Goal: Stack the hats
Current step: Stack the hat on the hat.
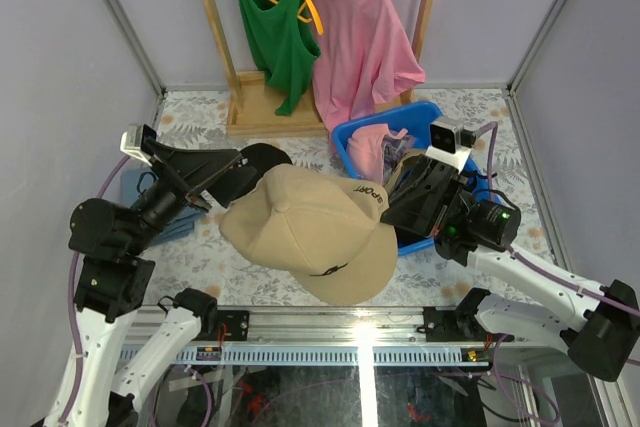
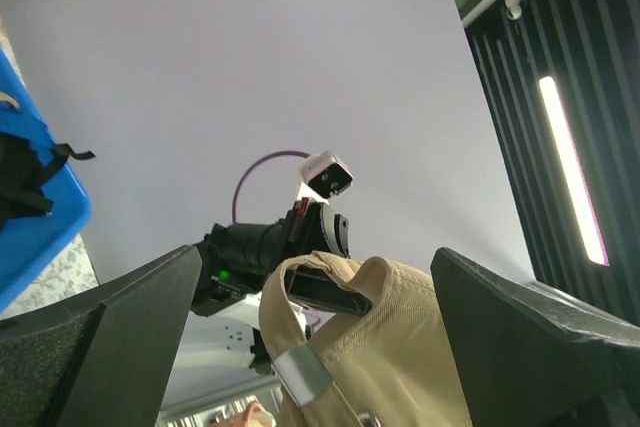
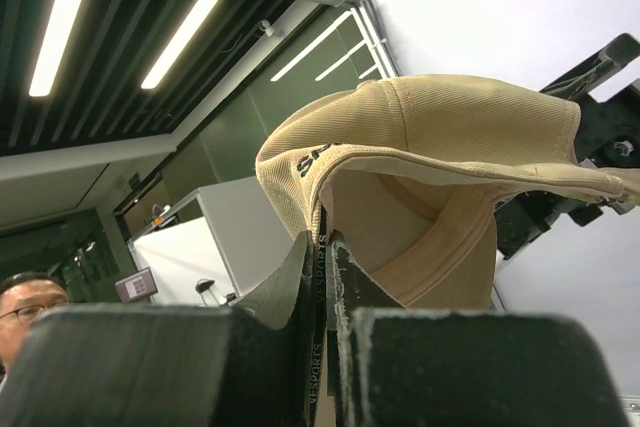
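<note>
The tan cap's opening should stack over the black cap (image 1: 265, 157), so the left gripper should next grab the tan cap's rim (image 1: 235, 230) opposite the right gripper.
The tan cap (image 1: 310, 227) hangs in the air over the middle of the table. My right gripper (image 1: 388, 199) is shut on its right rim beside the black lettering. In the right wrist view the jaws (image 3: 328, 245) pinch the rim of the cap (image 3: 440, 137). My left gripper (image 1: 238, 175) is open at the cap's left edge. In the left wrist view (image 2: 318, 257) the tan cap (image 2: 390, 347) lies between the spread fingers without being gripped. A black cap (image 1: 265, 157) lies behind the left fingers. Pink fabric (image 1: 375, 150) lies in the blue basket. Blue fabric (image 1: 135, 187) shows under my left arm.
A blue basket (image 1: 350, 132) stands at the back right, behind my right gripper. A wooden rack (image 1: 262, 112) at the back holds a green tank top (image 1: 275, 27) and a pink T-shirt (image 1: 360, 37). Grey walls close in both sides.
</note>
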Available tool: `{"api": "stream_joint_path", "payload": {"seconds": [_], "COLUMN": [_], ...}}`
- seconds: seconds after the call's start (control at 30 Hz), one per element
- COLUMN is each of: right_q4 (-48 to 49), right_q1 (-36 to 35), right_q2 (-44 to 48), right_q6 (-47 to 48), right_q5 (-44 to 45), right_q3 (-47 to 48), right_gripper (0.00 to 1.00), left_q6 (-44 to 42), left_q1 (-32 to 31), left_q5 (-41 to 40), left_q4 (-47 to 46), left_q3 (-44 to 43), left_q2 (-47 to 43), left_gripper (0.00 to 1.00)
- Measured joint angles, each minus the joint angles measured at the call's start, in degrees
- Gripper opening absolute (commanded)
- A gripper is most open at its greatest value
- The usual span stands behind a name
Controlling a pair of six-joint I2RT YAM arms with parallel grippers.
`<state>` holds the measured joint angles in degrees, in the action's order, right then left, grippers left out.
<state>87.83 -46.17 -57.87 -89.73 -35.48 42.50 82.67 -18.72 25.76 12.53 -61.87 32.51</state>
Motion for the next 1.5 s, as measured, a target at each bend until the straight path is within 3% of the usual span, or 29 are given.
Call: {"api": "stream_joint_path", "payload": {"seconds": [0.5, 0.6, 0.9, 1.17, 1.27, 1.5], "right_q4": [1.5, 2.0, 2.7, 2.8, 2.8, 3.0], "right_q1": [-4.7, -4.9, -4.9, -4.9, -4.8, -1.4], "right_q2": [-5.0, -5.9, -9.7, -9.9, -9.9, -9.9], "right_q6": [3.2, 3.4, 3.3, 3.3, 3.3, 3.3], "right_q5": [-2.6, -3.1, -3.1, -3.0, -3.0, -1.5], "right_q3": [3.6, 3.6, 3.6, 3.6, 3.6, 0.2], "right_gripper": [0.0, 0.0, 0.0, 0.0, 0.0, 0.0], "left_q6": [7.0, 8.3, 13.3, 15.5, 15.3, 10.1], "left_q1": [0.0, 0.0, 0.0, 0.0, 0.0, 0.0], "left_q5": [11.5, 12.6, 13.8, 13.6, 13.3, 10.1], "left_q4": [-6.1, -7.6, -15.9, -20.9, -22.1, -20.3], "left_q3": [2.2, 2.3, 6.4, 8.4, 8.5, 8.0], "left_q2": [-0.8, -1.3, -3.4, -3.5, -3.5, -3.4], "left_gripper": [1.0, 0.96, 0.66, 0.25, 0.03, 0.0]}}
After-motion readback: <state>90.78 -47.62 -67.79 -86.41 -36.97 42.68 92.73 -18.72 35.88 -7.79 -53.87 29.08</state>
